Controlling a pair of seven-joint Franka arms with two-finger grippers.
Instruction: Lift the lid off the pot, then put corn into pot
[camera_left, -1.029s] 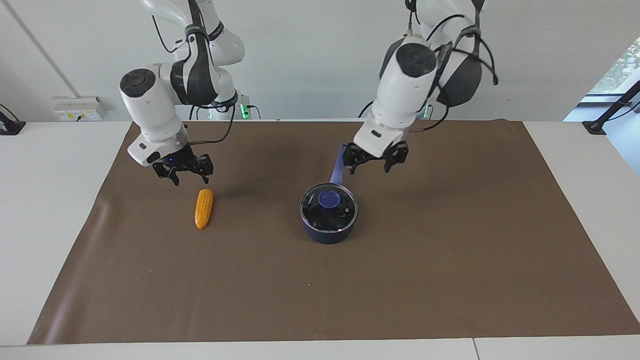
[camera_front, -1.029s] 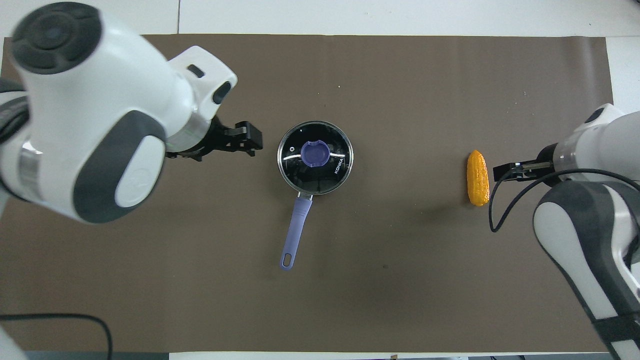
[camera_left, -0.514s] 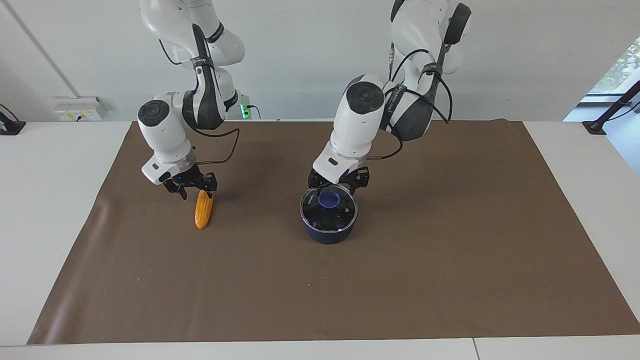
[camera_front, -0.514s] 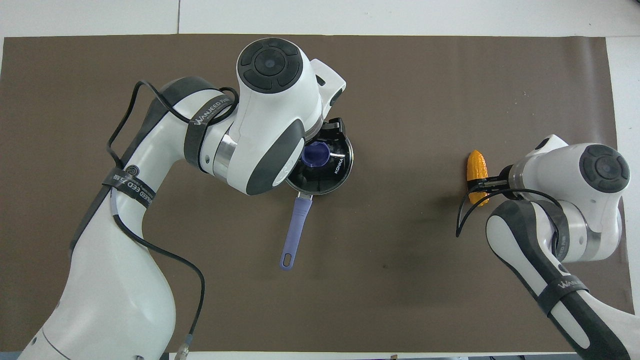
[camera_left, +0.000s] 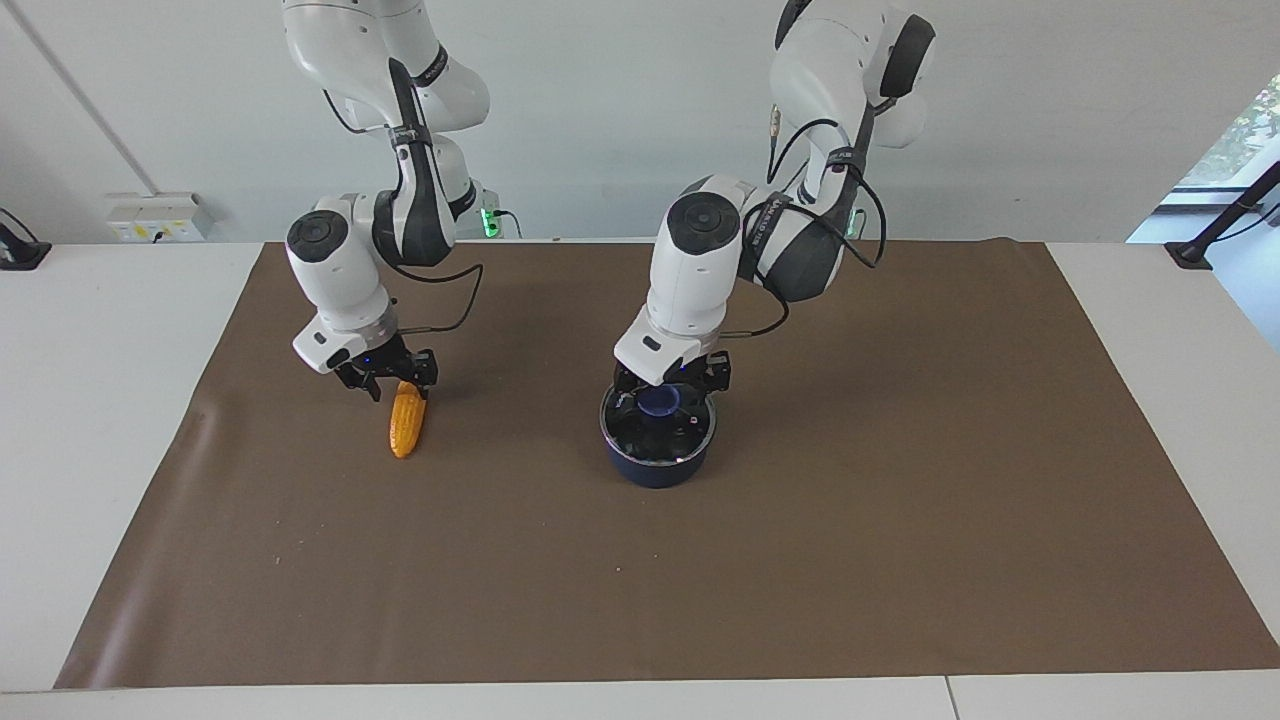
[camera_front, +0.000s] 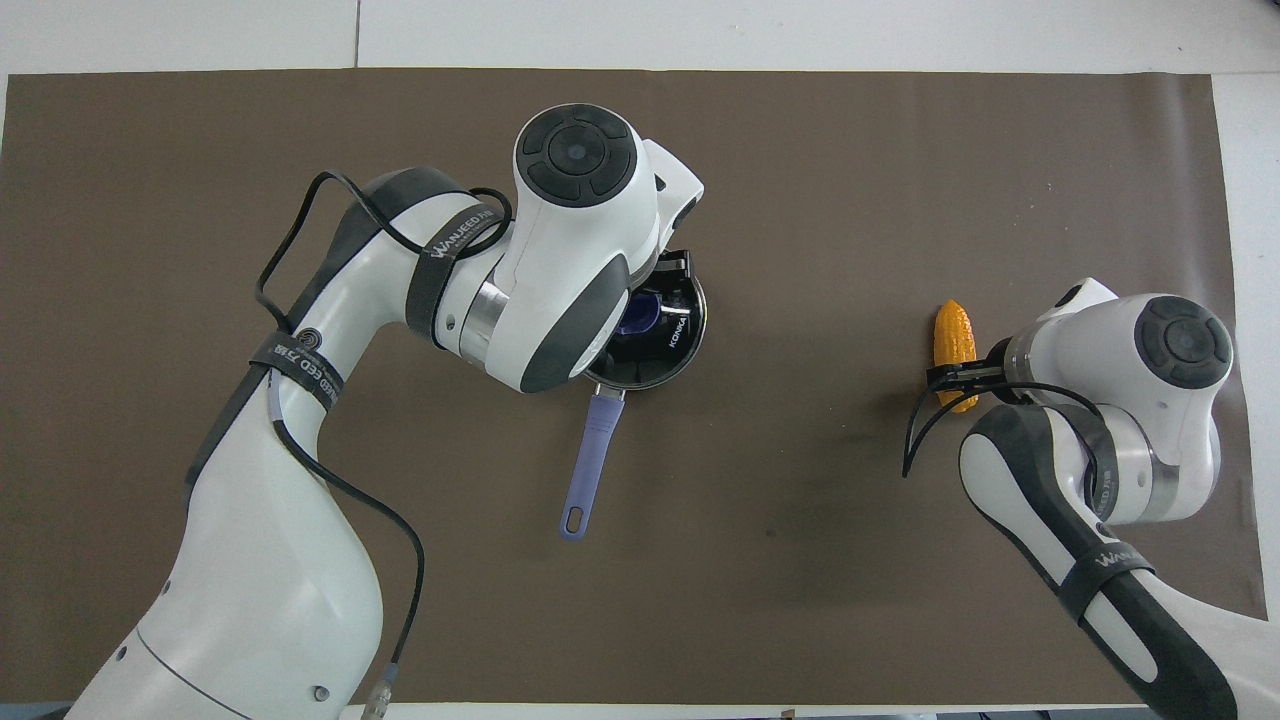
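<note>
The corn needs to go into the pot, so I should next take hold of the corn by its thick end with my right gripper.
The pot stands mid-table on the brown mat with the lid on it. Its handle points toward the robots and is hidden by the arm in the facing view. My left gripper is down at the lid, open, with its fingers on either side of the blue-purple knob. In the overhead view the arm covers most of the lid. The corn lies toward the right arm's end of the table. My right gripper is open and low, straddling the corn's end nearer the robots.
A brown mat covers most of the white table. A wall socket box sits at the table's edge by the right arm's base.
Both arms have come down. The left gripper moved from beside the pot to over the lid and lowered around its knob. The right gripper lowered onto the corn's near end.
</note>
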